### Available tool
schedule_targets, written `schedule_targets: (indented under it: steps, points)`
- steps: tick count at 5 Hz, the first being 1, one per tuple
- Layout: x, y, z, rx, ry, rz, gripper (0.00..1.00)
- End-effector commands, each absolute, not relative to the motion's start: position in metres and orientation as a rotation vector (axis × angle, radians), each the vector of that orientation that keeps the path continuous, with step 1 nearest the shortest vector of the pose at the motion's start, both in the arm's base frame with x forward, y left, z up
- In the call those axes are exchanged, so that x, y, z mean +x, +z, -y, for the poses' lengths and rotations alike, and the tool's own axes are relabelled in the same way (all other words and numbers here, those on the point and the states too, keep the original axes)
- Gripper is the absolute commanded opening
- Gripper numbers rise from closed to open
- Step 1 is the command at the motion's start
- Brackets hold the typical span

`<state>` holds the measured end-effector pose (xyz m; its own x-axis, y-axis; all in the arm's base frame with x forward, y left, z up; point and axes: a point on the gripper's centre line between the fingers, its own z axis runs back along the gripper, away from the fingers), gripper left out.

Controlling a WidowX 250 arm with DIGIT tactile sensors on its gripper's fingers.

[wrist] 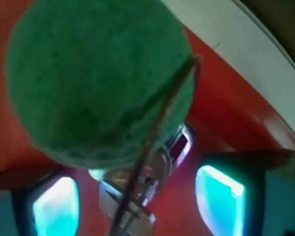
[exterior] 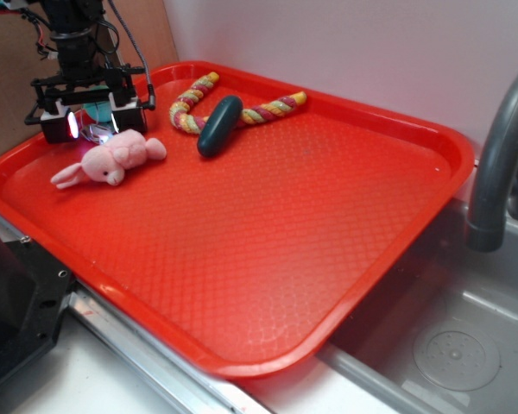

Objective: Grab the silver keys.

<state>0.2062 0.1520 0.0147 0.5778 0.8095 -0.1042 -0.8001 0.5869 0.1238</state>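
I should grab the silver keys' thin wire ring (exterior: 96, 133) next, to lift them off the tray.
My gripper (exterior: 92, 125) hangs over the tray's far left corner, its jaws open and straddling the silver keys (exterior: 97, 132). In the wrist view the silver keys (wrist: 137, 191) lie on the red floor between my two glowing fingertips (wrist: 56, 209), with a gap on each side. A green crocheted ball (wrist: 98, 78) fills the upper wrist view just beyond the keys, and the keys' thin wire ring stands up in front of it. From the exterior view the keys are mostly hidden behind the fingers.
A pink plush toy (exterior: 112, 159) lies right in front of the gripper. A dark green oblong object (exterior: 219, 125) and a coloured rope (exterior: 242, 108) rest farther back on the red tray (exterior: 242, 285). A grey faucet (exterior: 501, 155) and sink stand at the right.
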Motion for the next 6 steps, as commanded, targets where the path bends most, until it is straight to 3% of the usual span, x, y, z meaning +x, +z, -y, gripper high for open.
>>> schedule_targets:
  steps: [1,2,6]
  points:
    - [0.1855,0.014,-0.1438,0.075,0.893,-0.181,1.0]
    - [0.1865,0.0128,-0.1438,0.075,0.916,-0.183,0.0]
    - [0.1874,0.0138,-0.1421,0.084,0.918,-0.186,0.0]
